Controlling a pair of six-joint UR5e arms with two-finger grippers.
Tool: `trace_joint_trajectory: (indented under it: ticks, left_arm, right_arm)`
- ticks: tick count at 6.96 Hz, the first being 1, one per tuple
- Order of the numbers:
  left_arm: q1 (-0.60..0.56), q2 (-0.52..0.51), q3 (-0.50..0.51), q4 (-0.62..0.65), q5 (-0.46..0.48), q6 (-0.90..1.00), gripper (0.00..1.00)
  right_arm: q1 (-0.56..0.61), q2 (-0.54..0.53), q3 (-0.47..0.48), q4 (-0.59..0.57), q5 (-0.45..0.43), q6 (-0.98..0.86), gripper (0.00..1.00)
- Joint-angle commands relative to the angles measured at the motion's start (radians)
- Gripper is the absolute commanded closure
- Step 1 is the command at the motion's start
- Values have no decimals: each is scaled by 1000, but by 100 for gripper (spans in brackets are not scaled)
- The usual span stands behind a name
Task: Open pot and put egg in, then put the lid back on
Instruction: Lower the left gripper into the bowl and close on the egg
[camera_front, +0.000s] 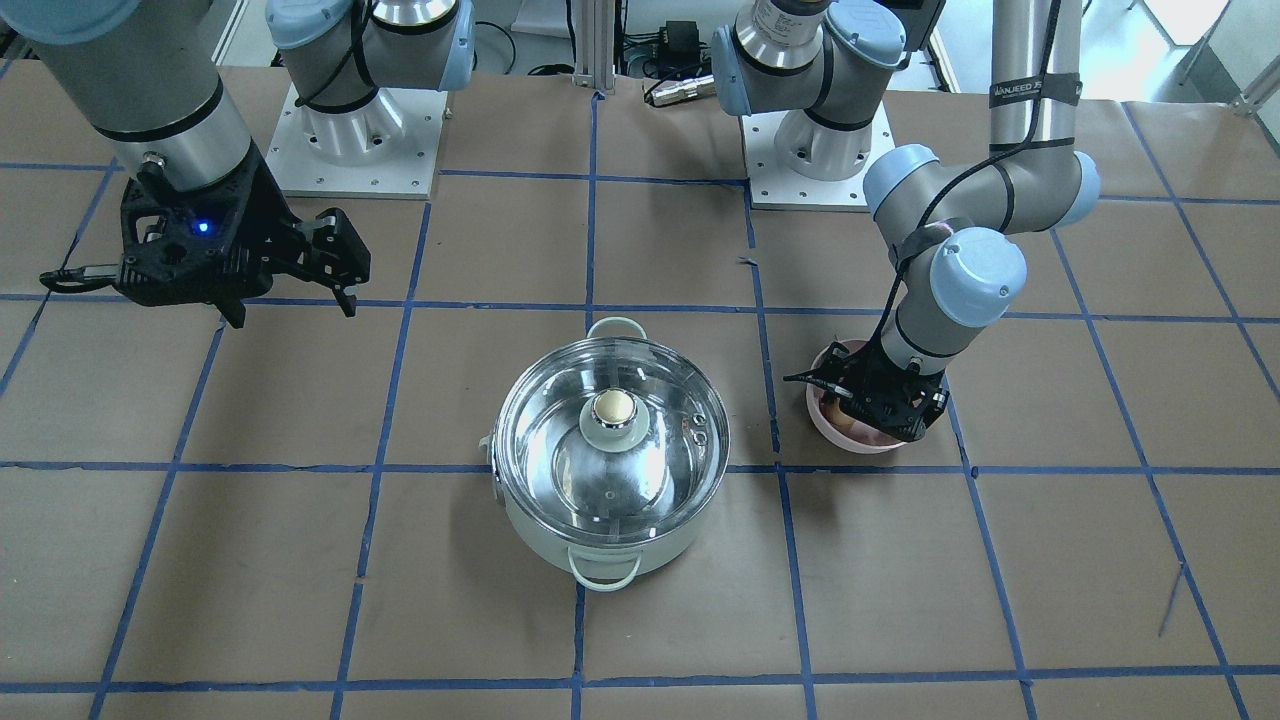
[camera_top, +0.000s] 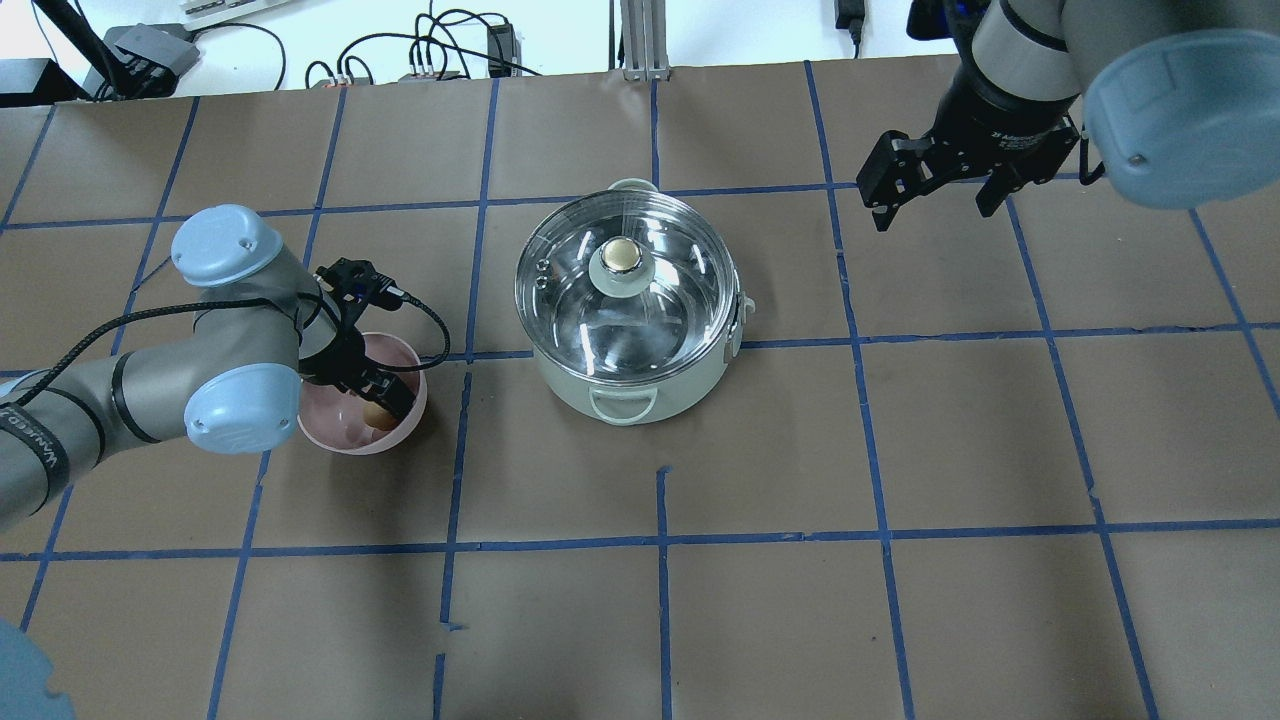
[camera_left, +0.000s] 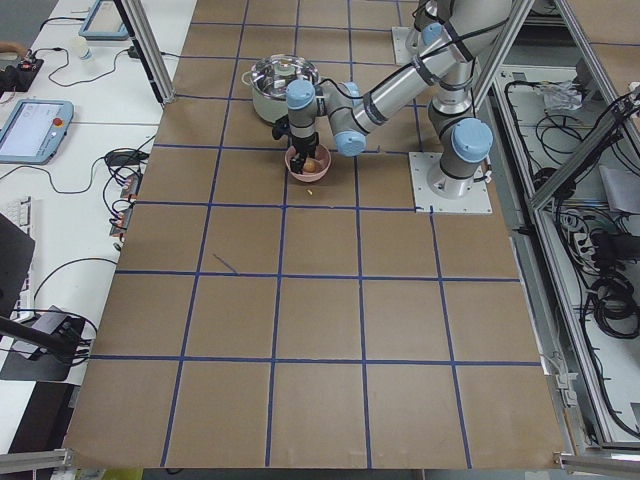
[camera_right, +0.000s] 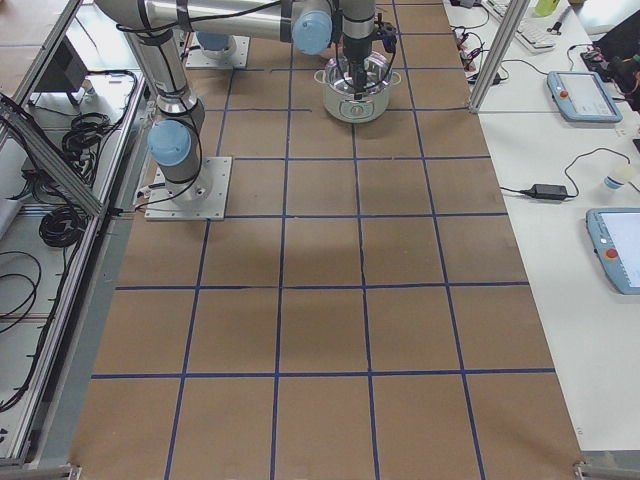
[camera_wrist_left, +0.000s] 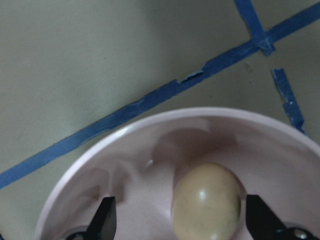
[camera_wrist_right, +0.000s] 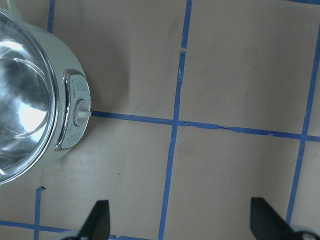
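Observation:
I next need to hold the egg gently with my left gripper, by its rounded sides around the middle, because the egg's thin shell (camera_wrist_left: 206, 200) is low in the pink bowl (camera_wrist_left: 150, 165).
The mint-white pot (camera_top: 640, 385) stands mid-table with the glass lid (camera_top: 660, 300) on it, cream-gold knob (camera_top: 622, 257) at the centre. The brown-tan egg (camera_wrist_left: 205, 200) lies in a pink bowl (camera_wrist_left: 150, 165) to the pot's left in the overhead view. My left gripper (camera_wrist_left: 182, 222) reaches down into the bowl (camera_top: 345, 430), open, with a finger on each side of the egg (camera_top: 378, 413); the right-hand finger is close to it and the left-hand one stands apart. My right gripper (camera_top: 930, 190) is open and empty, in the air beyond the pot's right side.
The pot has a control dial (camera_wrist_right: 80, 114) on its side, and its loop handles (camera_front: 604, 572) point towards and away from the robot. Brown paper with blue tape lines (camera_top: 660, 545) covers the table. The arm bases (camera_front: 815, 150) stand at the robot's edge.

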Motion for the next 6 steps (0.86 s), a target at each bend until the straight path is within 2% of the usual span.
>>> trace_joint_trajectory:
  ticks: [1,2,3,5,6]
  left_arm:
    - [0,-4,1,0,-3,-2,32]
    - [0,-4,1,0,-3,-2,45]
    - [0,-4,1,-1,-2,-3,47]
    - [0,-4,1,0,-3,-6,69]
    - [0,-1,2,0,-3,-5,72]
  right_arm:
    - [0,-1,1,2,-2,0,0]
    - [0,-1,1,0,0,0,0]
    - [0,-1,1,0,0,0,0]
    - [0,-1,4,0,0,0,0]
    - [0,-1,4,0,-2,-11,0]
